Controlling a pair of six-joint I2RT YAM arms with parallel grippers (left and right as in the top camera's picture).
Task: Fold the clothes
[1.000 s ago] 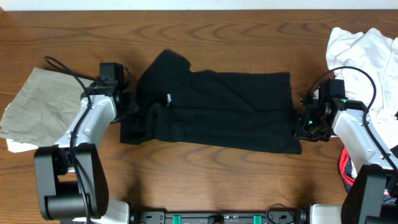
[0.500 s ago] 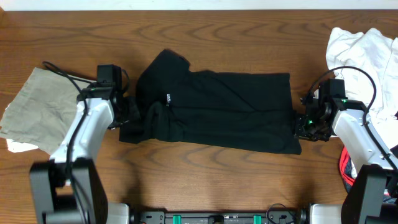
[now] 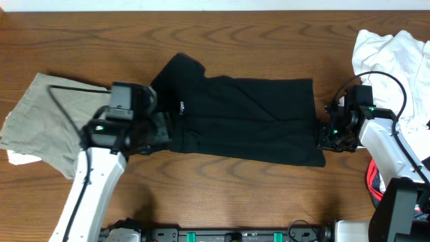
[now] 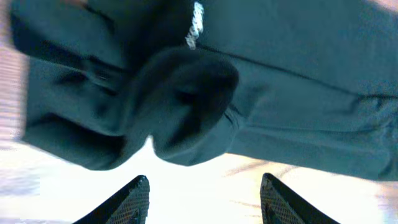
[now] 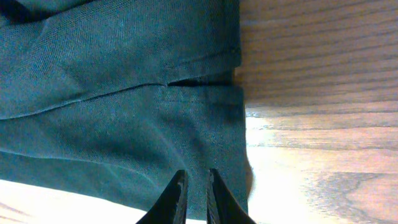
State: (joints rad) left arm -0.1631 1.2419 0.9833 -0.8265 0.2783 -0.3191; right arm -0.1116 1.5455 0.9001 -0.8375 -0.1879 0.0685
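Note:
My left gripper should next grab the black shirt's bunched sleeve [image 3: 183, 139] near the logo, opposite its hem, to stretch it for folding.
The clothes in play are a black shirt [image 3: 248, 121], folded into a long band across the middle of the table, its small white logo [image 3: 181, 105] near the left end. My left gripper [image 3: 154, 131] hovers over that left end, raised off the cloth. In the left wrist view it [image 4: 205, 180] is open and empty, with the bunched sleeve [image 4: 186, 99] just beyond the fingertips. My right gripper [image 3: 327, 138] sits at the shirt's right hem. The right wrist view shows the gripper [image 5: 197, 177] shut above the flat hem fabric [image 5: 124, 81], with only a sliver of space between the fingers.
A khaki garment [image 3: 40, 121] lies at the left edge of the table. A heap of white clothes [image 3: 396, 50] fills the back right corner, and something red [image 3: 371, 185] shows by the right arm's base. Bare wood runs along the front and back.
My left gripper has opened, let go of the shirt's left end and lifted up and toward the front. The right arm has stayed put.

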